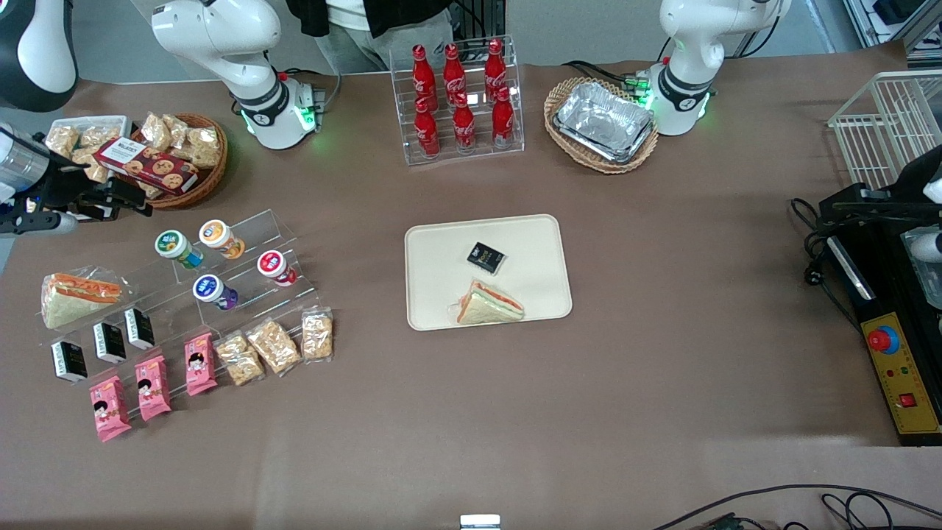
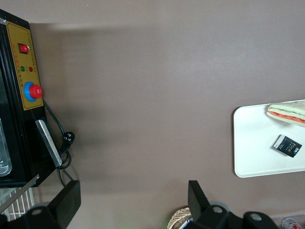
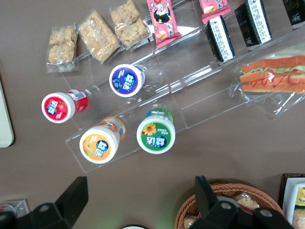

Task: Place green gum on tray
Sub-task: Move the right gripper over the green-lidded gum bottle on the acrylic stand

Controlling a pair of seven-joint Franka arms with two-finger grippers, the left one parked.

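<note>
I need to place the green gum on the tray (image 1: 434, 243), so next I need to grab the gum with my gripper by its green-rimmed lid end (image 1: 171, 244).
The green gum (image 1: 176, 246) lies on the top step of a clear acrylic stand (image 1: 291, 228), beside an orange-lidded canister (image 1: 221, 237). It also shows in the right wrist view (image 3: 156, 134), lid toward the camera. My gripper (image 1: 136, 200) hovers open and empty above the table between the stand and a wicker snack basket, farther from the front camera than the gum; its fingers (image 3: 76, 191) stand wide apart around nothing. The cream tray (image 1: 434, 243) lies at the table's middle, holding a sandwich (image 1: 489, 303) and a black packet (image 1: 486, 257). The tray's edge shows in the right wrist view (image 3: 4, 119).
Red-lidded (image 1: 276, 266) and purple-lidded (image 1: 213, 290) canisters lie on the lower step. The wicker basket (image 1: 210, 173) with a cookie box is close beside my gripper. A wrapped sandwich (image 1: 77, 294), snack packs, a cola rack (image 1: 460, 96) and a foil-tray basket (image 1: 603, 121) stand around.
</note>
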